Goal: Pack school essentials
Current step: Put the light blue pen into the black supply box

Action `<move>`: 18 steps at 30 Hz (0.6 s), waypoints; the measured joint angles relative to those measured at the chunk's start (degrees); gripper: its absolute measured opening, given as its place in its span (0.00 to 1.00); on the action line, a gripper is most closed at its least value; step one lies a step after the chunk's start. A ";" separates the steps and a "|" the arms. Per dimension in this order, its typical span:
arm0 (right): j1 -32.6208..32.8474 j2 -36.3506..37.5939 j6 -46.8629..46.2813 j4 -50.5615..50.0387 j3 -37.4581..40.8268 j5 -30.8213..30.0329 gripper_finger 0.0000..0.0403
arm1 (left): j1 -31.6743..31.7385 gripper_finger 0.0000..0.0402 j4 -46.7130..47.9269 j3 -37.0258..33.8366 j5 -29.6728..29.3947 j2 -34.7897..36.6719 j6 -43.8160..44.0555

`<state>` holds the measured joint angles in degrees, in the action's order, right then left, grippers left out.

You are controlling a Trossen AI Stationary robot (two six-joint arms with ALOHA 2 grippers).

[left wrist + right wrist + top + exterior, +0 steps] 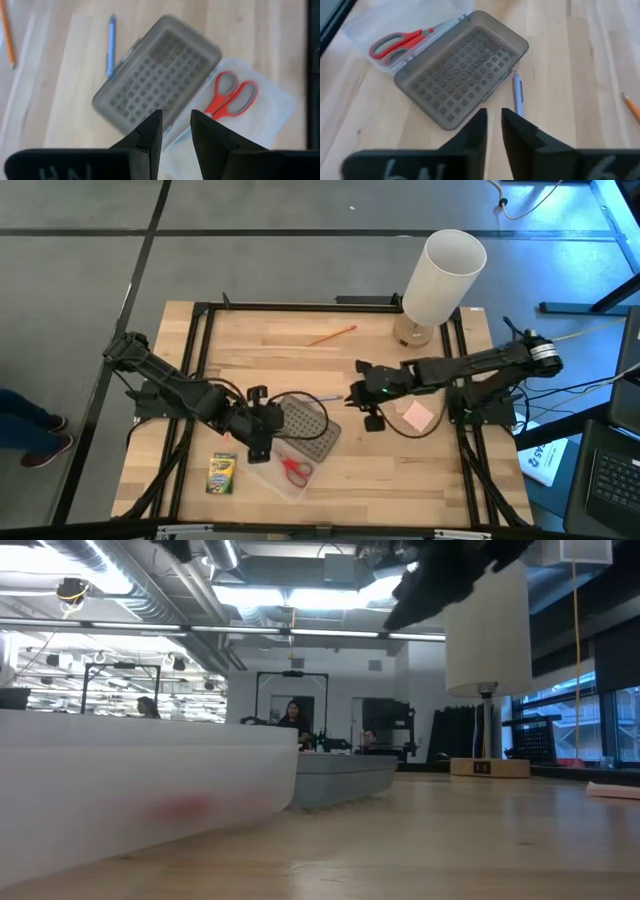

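My right gripper should next grab the pen by its body near the pen's writing end. Then the pen can go into the clear box.
A clear box (270, 476) lies open near the table's front, its grey dotted lid (157, 82) swung back flat onto the table. Red-handled scissors (230, 97) lie flat on the floor of the box. A bluish pen (518, 95) lies on the table beside the lid's far side. An orange pencil (332, 335) lies further back, and a green-and-yellow crayon box (221, 473) sits left of the clear box. A pink block (417, 415) lies on the right. My left gripper (176, 127) hovers over the lid's left edge, slightly open. My right gripper (494, 122) hangs above the table by the pen, fingers narrowly apart. Neither holds anything.
A tall white cylinder (440, 275) on a wooden base stands at the back right. A black frame (200, 320) runs around the tabletop. Bare wood lies between the pencil and the lid.
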<state>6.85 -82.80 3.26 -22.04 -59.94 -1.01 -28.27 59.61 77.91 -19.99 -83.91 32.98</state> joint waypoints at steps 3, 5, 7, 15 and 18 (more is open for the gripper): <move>-2.00 -3.17 1.88 -0.05 -0.42 1.80 0.24 | 0.27 0.23 2.05 0.00 -0.07 0.12 1.35; -3.33 -5.41 3.78 -0.03 -0.44 2.56 0.28 | 0.30 0.23 3.26 0.00 -0.07 0.12 1.44; -4.37 -7.70 4.89 0.17 -0.44 2.57 0.31 | 0.55 0.23 3.53 0.00 -0.09 0.12 1.42; -7.19 -15.31 10.20 4.43 -0.46 2.65 0.34 | 3.08 0.23 5.24 0.00 -0.22 0.12 -0.90; -8.06 -17.83 10.74 5.90 -0.46 2.66 0.34 | 4.18 0.23 5.45 0.00 -0.16 0.12 -1.92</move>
<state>-1.21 -100.62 14.00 -16.14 -60.40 1.65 -24.09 65.06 77.91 -20.15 -83.79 31.05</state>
